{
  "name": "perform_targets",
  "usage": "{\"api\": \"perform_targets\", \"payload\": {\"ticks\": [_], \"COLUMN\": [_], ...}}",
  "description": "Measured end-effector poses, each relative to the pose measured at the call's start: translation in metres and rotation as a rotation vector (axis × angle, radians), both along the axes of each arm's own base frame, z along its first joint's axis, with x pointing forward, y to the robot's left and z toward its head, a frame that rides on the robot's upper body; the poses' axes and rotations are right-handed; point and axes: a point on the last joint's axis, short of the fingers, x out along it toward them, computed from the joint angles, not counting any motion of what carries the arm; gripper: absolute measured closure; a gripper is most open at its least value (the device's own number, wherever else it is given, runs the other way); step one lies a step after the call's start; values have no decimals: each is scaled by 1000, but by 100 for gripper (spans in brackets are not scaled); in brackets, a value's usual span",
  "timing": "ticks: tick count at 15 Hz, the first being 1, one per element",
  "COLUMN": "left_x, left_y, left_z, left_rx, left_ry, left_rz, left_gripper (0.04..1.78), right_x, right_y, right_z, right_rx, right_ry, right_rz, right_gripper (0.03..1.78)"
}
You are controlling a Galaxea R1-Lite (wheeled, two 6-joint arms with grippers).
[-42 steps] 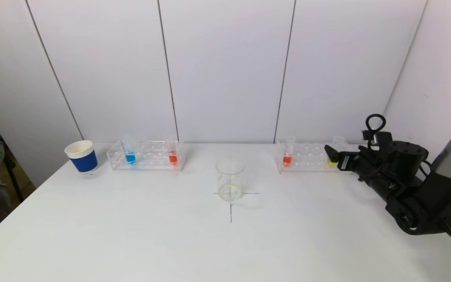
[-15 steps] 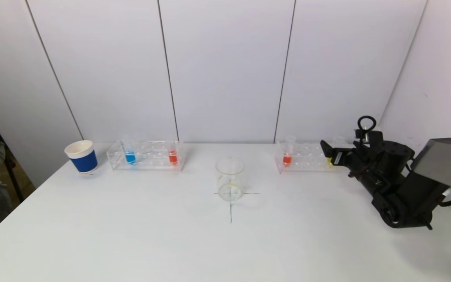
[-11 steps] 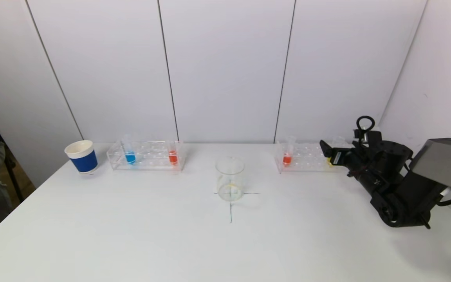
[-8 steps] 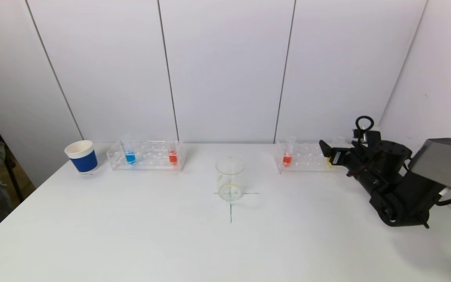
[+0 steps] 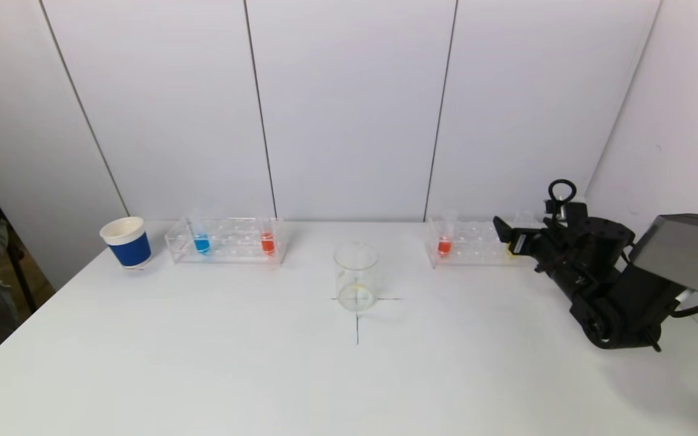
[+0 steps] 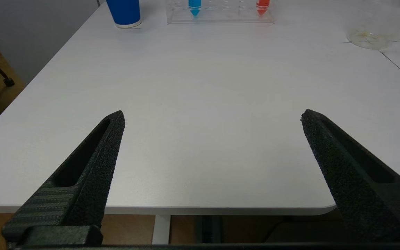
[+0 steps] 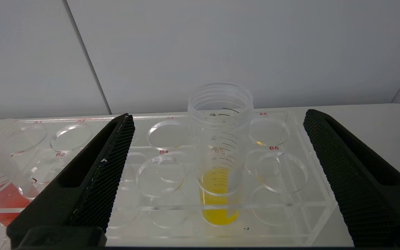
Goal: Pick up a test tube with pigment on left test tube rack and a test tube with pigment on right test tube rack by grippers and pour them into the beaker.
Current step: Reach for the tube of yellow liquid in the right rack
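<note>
Next, my right gripper grabs the yellow test tube by the bare upper section below its rim (image 7: 219,139), because the rack closes around the tube's lower half.
The left test tube rack (image 5: 234,248) holds a blue-pigment tube (image 5: 202,242) and a red-pigment tube (image 5: 268,242). A clear beaker (image 5: 355,275) stands mid-table on a cross mark. The right test tube rack (image 5: 476,248) holds a red-pigment tube (image 5: 444,244) and a yellow-pigment tube (image 7: 219,163) in hole B5. My right gripper (image 5: 506,235) is open at the rack's right end; in its wrist view the gripper (image 7: 219,116) has the yellow tube centred between its fingers, untouched. My left gripper (image 6: 212,116) is open and empty over the table's near edge.
A blue paper cup (image 5: 126,242) stands left of the left rack. The left wrist view shows the cup (image 6: 125,12), the left rack (image 6: 221,15) and the beaker (image 6: 372,27) far off. A wall runs close behind both racks.
My right arm has crept left and forward, bringing its open fingers to either side of the yellow tube. Nothing else has moved.
</note>
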Motion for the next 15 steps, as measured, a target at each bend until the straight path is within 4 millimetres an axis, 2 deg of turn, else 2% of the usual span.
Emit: {"api": "perform_targets", "payload": {"ticks": [6, 8, 11, 15], "left_x": [0, 0, 0, 0], "left_y": [0, 0, 0, 0], "left_z": [0, 0, 0, 0], "left_rx": [0, 0, 0, 0], "left_ry": [0, 0, 0, 0], "left_rz": [0, 0, 0, 0], "left_gripper": [5, 5, 5, 5], "right_x": [1, 1, 1, 2], "right_y": [1, 1, 1, 1], "right_z": [0, 0, -1, -1], "right_rx": [-1, -1, -3, -3], "right_ry": [-3, -3, -2, -1], "right_rz": [2, 2, 2, 2], "right_gripper": [5, 17, 52, 125]}}
